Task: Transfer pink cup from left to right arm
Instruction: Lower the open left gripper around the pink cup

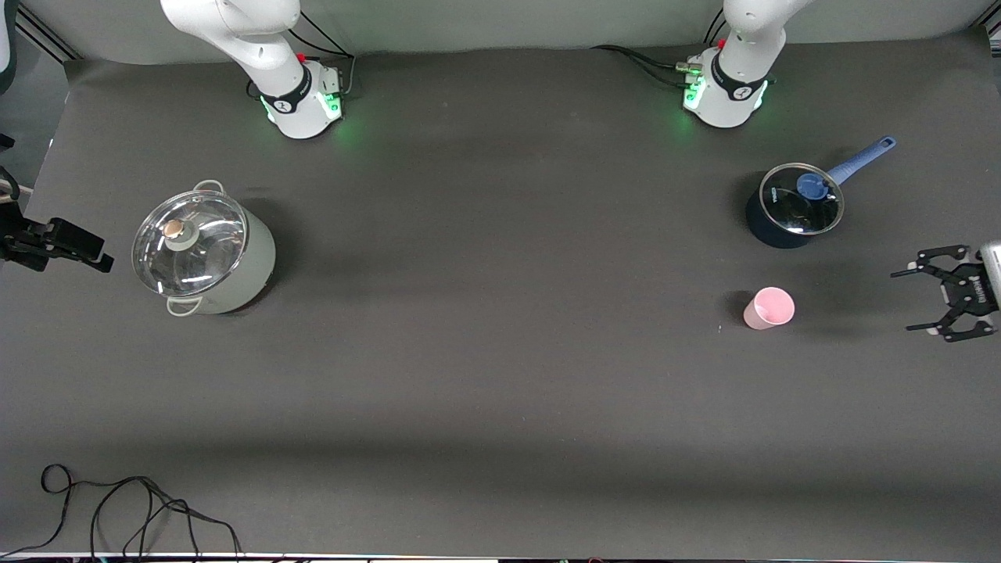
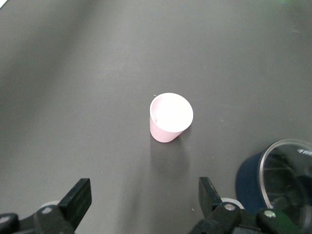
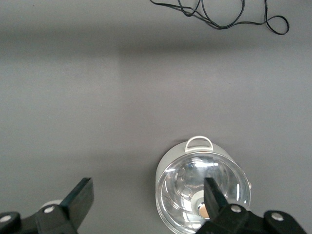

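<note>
The pink cup's rim (image 2: 171, 93) should stay free for the right gripper to grab, so the left gripper should next grab the cup by its outer side (image 2: 161, 134).
The pink cup (image 1: 769, 307) stands upright on the dark table toward the left arm's end, with its mouth up. It also shows in the left wrist view (image 2: 170, 119). My left gripper (image 1: 903, 300) is open and empty, up at the table's end beside the cup and apart from it. In its wrist view the gripper (image 2: 145, 197) has the cup well clear of its fingers. My right gripper (image 1: 98, 258) is open and empty at the right arm's end of the table, beside the big pot. It also shows in its own wrist view (image 3: 148, 200).
A grey-green pot with a glass lid (image 1: 203, 254) stands toward the right arm's end, also in the right wrist view (image 3: 202, 192). A blue saucepan with a glass lid (image 1: 794, 205) stands farther from the front camera than the cup. A black cable (image 1: 117, 508) lies at the front edge.
</note>
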`<move>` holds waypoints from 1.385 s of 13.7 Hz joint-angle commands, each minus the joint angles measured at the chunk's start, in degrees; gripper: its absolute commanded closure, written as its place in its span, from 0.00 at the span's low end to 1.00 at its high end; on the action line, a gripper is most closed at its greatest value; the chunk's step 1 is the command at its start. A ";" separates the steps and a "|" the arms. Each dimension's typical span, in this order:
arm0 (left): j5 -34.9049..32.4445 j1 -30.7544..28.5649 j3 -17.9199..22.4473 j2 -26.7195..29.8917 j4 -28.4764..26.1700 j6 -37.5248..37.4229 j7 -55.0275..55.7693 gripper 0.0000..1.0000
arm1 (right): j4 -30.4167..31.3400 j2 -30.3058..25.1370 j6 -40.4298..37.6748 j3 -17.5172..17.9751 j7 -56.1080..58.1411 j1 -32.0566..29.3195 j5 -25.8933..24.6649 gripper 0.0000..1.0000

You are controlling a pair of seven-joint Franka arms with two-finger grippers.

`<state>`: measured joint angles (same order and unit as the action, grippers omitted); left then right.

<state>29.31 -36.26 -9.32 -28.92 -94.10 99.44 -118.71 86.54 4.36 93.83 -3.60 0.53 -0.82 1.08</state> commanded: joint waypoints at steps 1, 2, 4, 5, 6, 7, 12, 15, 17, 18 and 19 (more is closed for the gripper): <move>4.60 -3.98 -0.79 -6.30 1.11 -2.23 -10.98 0.02 | -0.23 -0.31 -0.40 -0.18 -0.18 0.20 -0.55 0.00; 6.09 -4.78 -0.79 -8.42 1.29 -3.02 -14.15 0.02 | -0.23 -0.31 -0.40 -0.18 -0.18 0.20 -0.55 0.00; 8.99 -6.01 -0.79 -12.63 1.29 -3.47 -21.09 0.02 | -0.14 -0.31 -0.49 -0.18 -0.27 0.29 -0.55 0.00; 11.01 -6.02 -0.79 -14.40 1.29 -4.60 -23.73 0.02 | -0.14 -0.31 -0.41 -0.09 -0.18 0.29 -0.55 0.00; 12.33 -6.45 -0.79 -15.81 1.29 -5.39 -25.50 0.02 | -0.14 -0.31 -0.40 -0.09 -0.18 0.29 -0.55 0.00; 12.96 -6.63 -0.79 -17.13 1.29 -5.75 -26.65 0.02 | -0.14 -0.31 -0.40 -0.09 -0.18 0.29 -0.55 0.00; 18.32 -6.63 -1.14 -24.68 1.20 -10.50 -31.84 0.02 | -0.14 -0.31 -0.40 -0.18 -0.27 0.29 -0.55 0.00; 21.65 -5.23 -1.41 -26.98 1.11 -10.15 -33.77 0.02 | -0.14 -0.31 -0.40 -0.18 -0.27 0.29 -0.55 0.00; 24.38 -3.39 -1.41 -28.47 1.02 -10.15 -35.27 0.02 | -0.14 -0.31 -0.41 -0.18 -0.27 0.29 -0.55 0.00; 25.34 -2.42 -1.41 -28.91 1.02 -10.06 -35.62 0.02 | -0.14 -0.31 -0.40 -0.09 -0.27 0.29 -0.55 0.00; 26.40 -1.63 -1.41 -29.09 0.94 -10.06 -35.97 0.02 | -0.14 -0.31 -0.40 -0.09 -0.27 0.29 -0.55 0.00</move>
<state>53.23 -40.01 -11.27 -57.19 -93.89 90.32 -152.75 86.53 4.36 93.82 -3.60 0.53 -0.79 1.08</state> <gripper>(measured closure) 0.018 0.000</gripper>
